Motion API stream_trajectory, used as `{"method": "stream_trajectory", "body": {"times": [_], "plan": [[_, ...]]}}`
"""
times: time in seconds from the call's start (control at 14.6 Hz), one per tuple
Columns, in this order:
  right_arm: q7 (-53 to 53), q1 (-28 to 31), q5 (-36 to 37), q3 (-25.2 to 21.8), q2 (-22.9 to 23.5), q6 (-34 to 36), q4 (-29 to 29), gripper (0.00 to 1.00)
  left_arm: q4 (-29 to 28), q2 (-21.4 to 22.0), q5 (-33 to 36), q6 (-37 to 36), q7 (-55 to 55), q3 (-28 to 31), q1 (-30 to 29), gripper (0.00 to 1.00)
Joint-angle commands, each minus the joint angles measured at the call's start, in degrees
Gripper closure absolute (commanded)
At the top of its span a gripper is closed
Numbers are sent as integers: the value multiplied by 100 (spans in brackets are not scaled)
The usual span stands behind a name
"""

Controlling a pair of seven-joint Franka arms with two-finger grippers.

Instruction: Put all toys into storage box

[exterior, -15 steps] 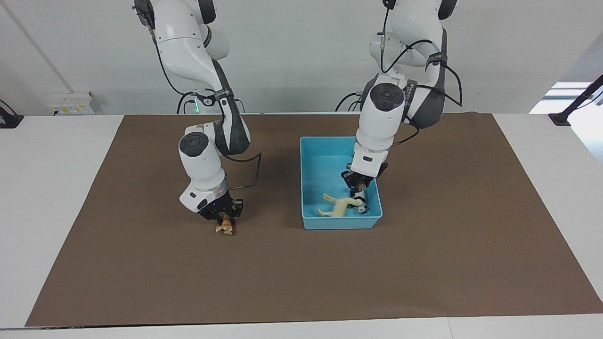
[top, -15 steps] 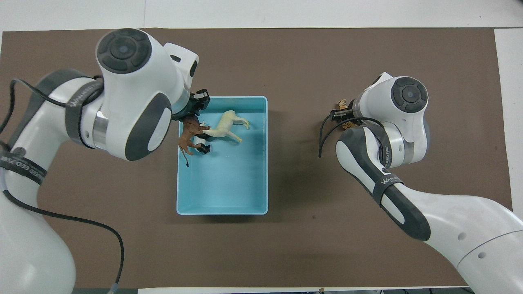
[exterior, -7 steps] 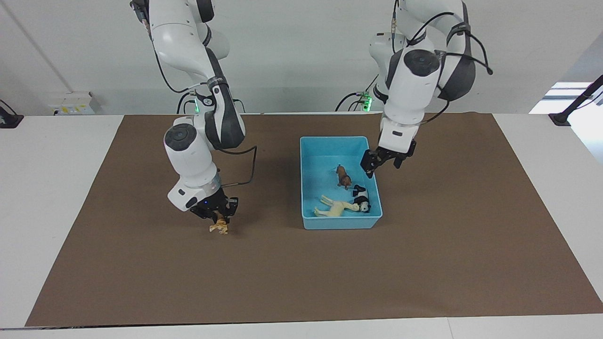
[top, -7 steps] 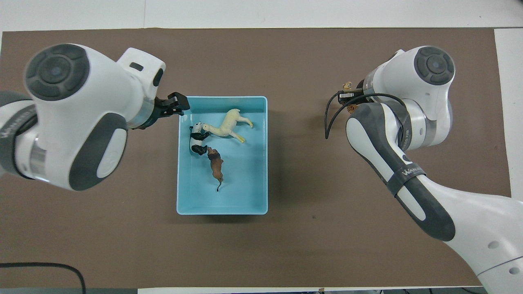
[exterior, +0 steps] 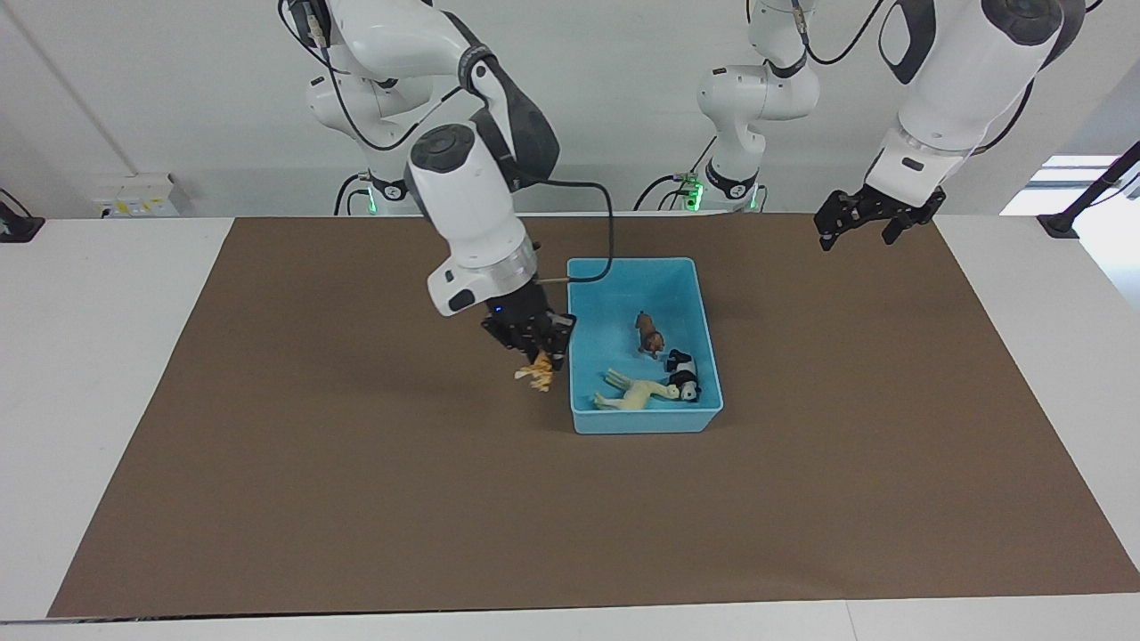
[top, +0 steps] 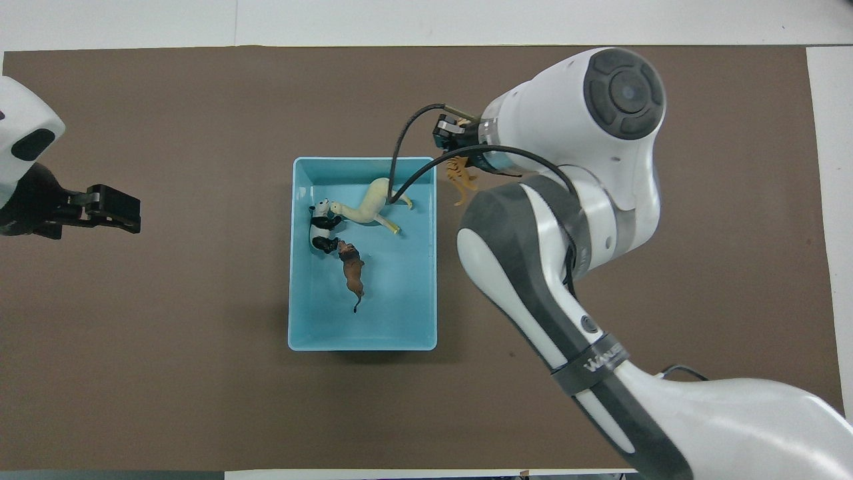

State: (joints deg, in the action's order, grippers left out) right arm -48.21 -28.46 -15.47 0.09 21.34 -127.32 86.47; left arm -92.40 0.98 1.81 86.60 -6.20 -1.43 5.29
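Observation:
My right gripper holds the orange leopard (top: 460,183) and should keep holding it and move about 10 cm across, over the storage box, before letting go, because the leopard hangs short of the storage box's rim in the overhead view.
The light blue storage box (exterior: 643,420) stands mid-table on the brown mat; it also shows in the overhead view (top: 363,344). In it lie the cream horse (exterior: 638,393) (top: 367,203), the panda (exterior: 684,377) (top: 321,228) and the brown lion-like animal (exterior: 650,336) (top: 352,269). My right gripper (exterior: 538,352) (top: 456,159) is shut on the orange leopard (exterior: 537,371) (top: 460,183) and holds it in the air over the mat, just beside the box's rim at the right arm's side. My left gripper (exterior: 868,224) (top: 110,210) is open, empty and raised over the mat toward the left arm's end.
The brown mat (exterior: 356,499) covers most of the white table (exterior: 98,356). A black cable (top: 403,157) from the right wrist loops over the box's corner in the overhead view.
My right gripper has lifted the leopard and carried it across the mat to the box's side. My left gripper has let the lion fall into the box and drawn up and away toward its own end.

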Motion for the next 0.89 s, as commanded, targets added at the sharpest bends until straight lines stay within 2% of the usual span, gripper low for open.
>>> {"method": "stream_trajectory", "body": {"times": [0.0,0.07,0.14,0.21,0.27,0.55,0.82], "plan": [[-784,-509,-413,-26,151,-468,-34,99,91,-89,-75,-153,110,-41,-37,0],[-1021,-677,-413,-26,143,-608,53,94,126,-98,-84,-214,110,-24,-81,0],[-1137,-722,-413,-26,125,-679,106,68,143,-107,-93,-232,119,-24,-116,0],[-1155,-722,-413,-18,125,-662,107,30,109,-107,-188,-119,162,-24,-116,0],[-1138,-722,-422,-17,125,-645,107,0,108,-116,-268,-57,198,-24,-125,0],[-946,-504,-308,-61,108,-31,-69,0,47,-89,-304,-144,198,-6,-55,0],[483,198,34,-88,-243,715,-87,0,99,-107,-558,-91,137,248,163,0]]}}
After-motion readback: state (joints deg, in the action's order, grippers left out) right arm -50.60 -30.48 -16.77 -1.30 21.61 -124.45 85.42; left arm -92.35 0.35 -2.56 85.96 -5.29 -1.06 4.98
